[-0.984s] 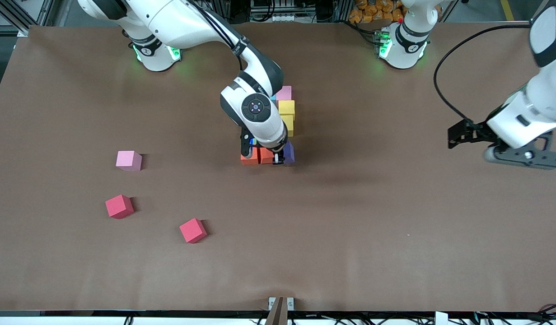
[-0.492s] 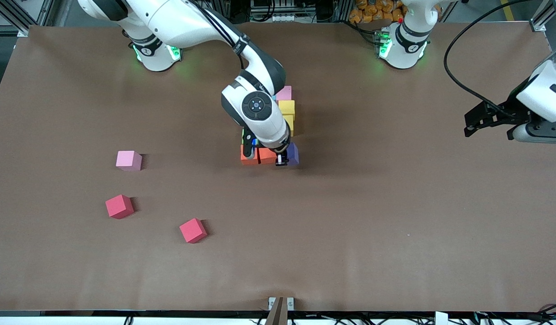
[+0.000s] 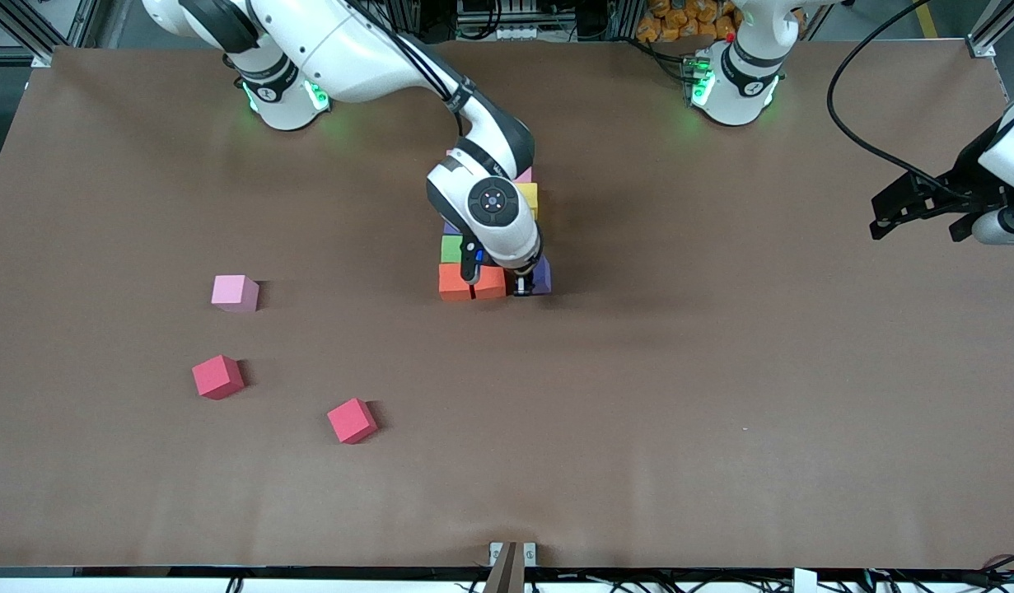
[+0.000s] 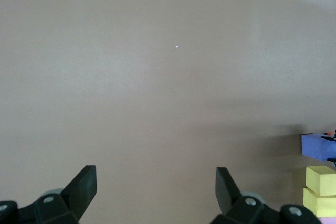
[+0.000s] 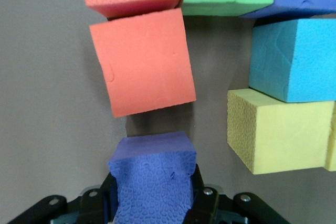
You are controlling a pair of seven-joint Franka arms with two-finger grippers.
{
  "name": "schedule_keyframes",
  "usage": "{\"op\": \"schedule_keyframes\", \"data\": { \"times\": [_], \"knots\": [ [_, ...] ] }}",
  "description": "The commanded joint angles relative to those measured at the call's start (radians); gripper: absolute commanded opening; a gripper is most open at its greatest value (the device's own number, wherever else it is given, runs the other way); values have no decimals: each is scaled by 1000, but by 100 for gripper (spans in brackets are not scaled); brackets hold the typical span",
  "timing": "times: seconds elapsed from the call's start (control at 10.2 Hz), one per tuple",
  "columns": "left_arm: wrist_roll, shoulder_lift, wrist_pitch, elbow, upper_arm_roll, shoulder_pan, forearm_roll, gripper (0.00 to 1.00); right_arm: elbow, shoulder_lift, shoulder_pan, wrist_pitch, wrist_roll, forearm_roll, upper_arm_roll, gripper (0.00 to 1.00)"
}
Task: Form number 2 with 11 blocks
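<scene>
My right gripper holds the purple block and should keep holding it until it meets the orange block. A part of the table still shows between the sides of the orange and purple blocks.
My right gripper is shut on a purple block, low over the table at the left arm's end of the orange row. In the right wrist view the purple block sits between the fingers, a small gap from an orange block. The cluster holds two orange blocks, a green one, a light blue one, yellow ones and a pink one; the arm hides part of it. A loose pink block lies toward the right arm's end. My left gripper is open and holds nothing.
Two red cubes lie nearer the front camera than the loose pink block. The left gripper hangs over the left arm's end of the table, apart from the cluster. The brown table is bare around it.
The right gripper carried the purple block slightly toward the left arm's end, and its arm shifted, uncovering the green block. The left arm drew back toward its table end.
</scene>
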Motion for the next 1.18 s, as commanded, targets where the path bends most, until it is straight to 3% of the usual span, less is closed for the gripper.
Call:
{"op": "schedule_keyframes", "data": {
  "times": [0.0,1.08],
  "knots": [
    [-12,-32,-58,-13,18,-18,-8,100,16,13,8,7,25,3,-11,0],
    [-7,-34,-85,-10,16,-15,-16,100,-18,-2,-9,-87,25,-83,-13,0]
  ]
}}
